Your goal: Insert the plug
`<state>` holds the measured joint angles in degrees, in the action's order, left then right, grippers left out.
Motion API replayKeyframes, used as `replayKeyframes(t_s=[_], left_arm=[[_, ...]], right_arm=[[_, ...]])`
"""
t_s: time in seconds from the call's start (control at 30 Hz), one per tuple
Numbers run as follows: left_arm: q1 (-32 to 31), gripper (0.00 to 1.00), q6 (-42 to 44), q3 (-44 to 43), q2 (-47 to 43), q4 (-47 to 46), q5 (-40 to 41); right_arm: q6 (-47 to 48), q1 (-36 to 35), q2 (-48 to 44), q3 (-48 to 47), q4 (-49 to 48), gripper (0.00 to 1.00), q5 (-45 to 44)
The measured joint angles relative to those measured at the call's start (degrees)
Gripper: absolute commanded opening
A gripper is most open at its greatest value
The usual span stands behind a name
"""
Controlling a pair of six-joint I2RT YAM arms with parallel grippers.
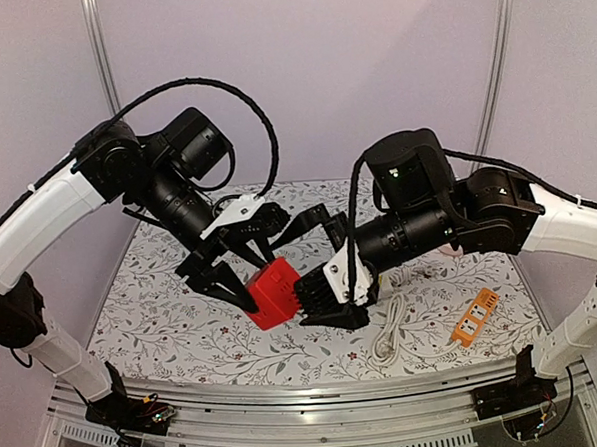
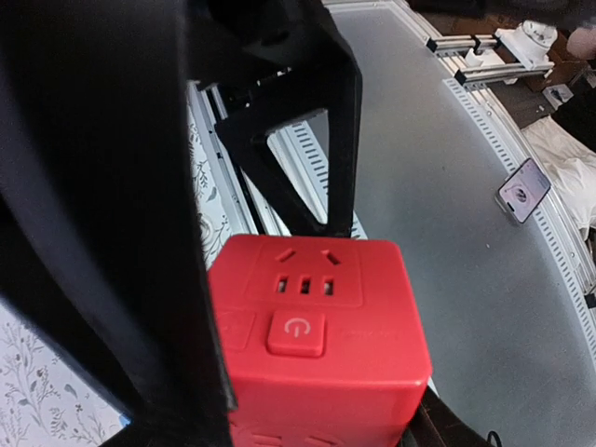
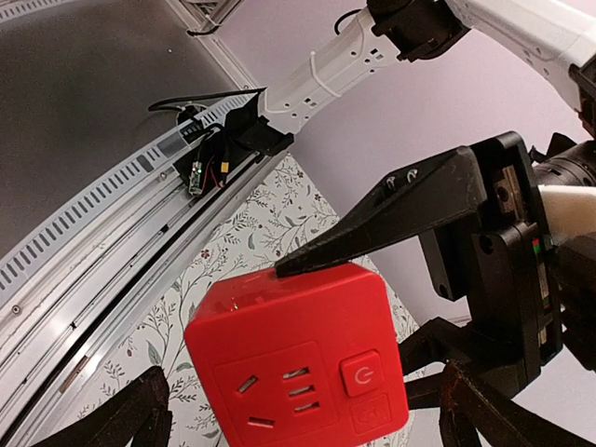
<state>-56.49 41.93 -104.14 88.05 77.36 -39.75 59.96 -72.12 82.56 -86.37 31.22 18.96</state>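
The robot's right gripper will next grab the red cube socket (image 1: 274, 293) by opposite sides, on either side of the button face, so its far side stays free to insert.
A red cube socket (image 1: 274, 293) with a power button is held above the table. My left gripper (image 1: 249, 276) is shut on it. In the left wrist view the cube (image 2: 317, 326) sits between my own black fingers (image 2: 112, 279), its socket face and button towards the camera. My right gripper (image 1: 317, 283) is open, with its jaws spread wide on either side of the cube. In the right wrist view the cube (image 3: 298, 363) fills the lower middle, and a left finger (image 3: 391, 219) presses on its top edge. A white cable (image 1: 388, 332) lies on the table; I cannot make out its plug.
An orange power strip (image 1: 477, 317) lies at the right front of the floral table cover (image 1: 163, 321). The metal rail (image 1: 318, 398) runs along the near table edge. Both arms meet over the table's middle.
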Motion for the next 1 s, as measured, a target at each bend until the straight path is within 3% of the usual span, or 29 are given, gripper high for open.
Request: replayKeyframes(t_s=[0.33,0.5,0.7,0.73,0.77,0.8,0.83,0.87,1.0], left_arm=[[-0.9,0.00,0.5,-0.1,0.5,0.3,1.7],[-1.0,0.00,0.5,-0.1,0.6,0.4,2.1],[-1.6,0.00,0.3,0.0,1.2,1.6,1.7],[-1.6,0.00,0.3,0.0,1.2,1.6,1.7],[-1.6,0.03,0.3,0.0,1.2,1.6,1.7],[-1.6,0.29,0.2,0.0,1.2,1.6,1.7],[-1.6,0.67,0.1,0.0,1.2,1.6,1.7],[-1.6,0.97,-0.3,0.0,1.2,1.6,1.9],[-1.7,0.99,-2.5,0.0,0.8,1.0,6.6]], right_arm=[[5.7,-2.5,3.2,-0.7,1.2,0.95,-6.3],[6.9,-2.9,3.7,-0.8,0.7,0.59,-7.9],[7.7,-3.2,4.2,-1.1,0.5,0.30,-8.3],[7.6,-3.2,4.2,-1.1,0.5,0.21,-8.2],[7.6,-3.2,4.2,-1.1,0.5,0.04,-8.1],[7.5,-3.2,4.2,-1.1,0.5,0.00,-8.1],[7.3,-3.2,4.2,-1.1,0.5,0.00,-8.0],[7.2,-3.2,4.2,-1.1,0.5,0.00,-8.0],[2.9,-3.2,4.2,-1.1,0.6,0.00,-9.4]])
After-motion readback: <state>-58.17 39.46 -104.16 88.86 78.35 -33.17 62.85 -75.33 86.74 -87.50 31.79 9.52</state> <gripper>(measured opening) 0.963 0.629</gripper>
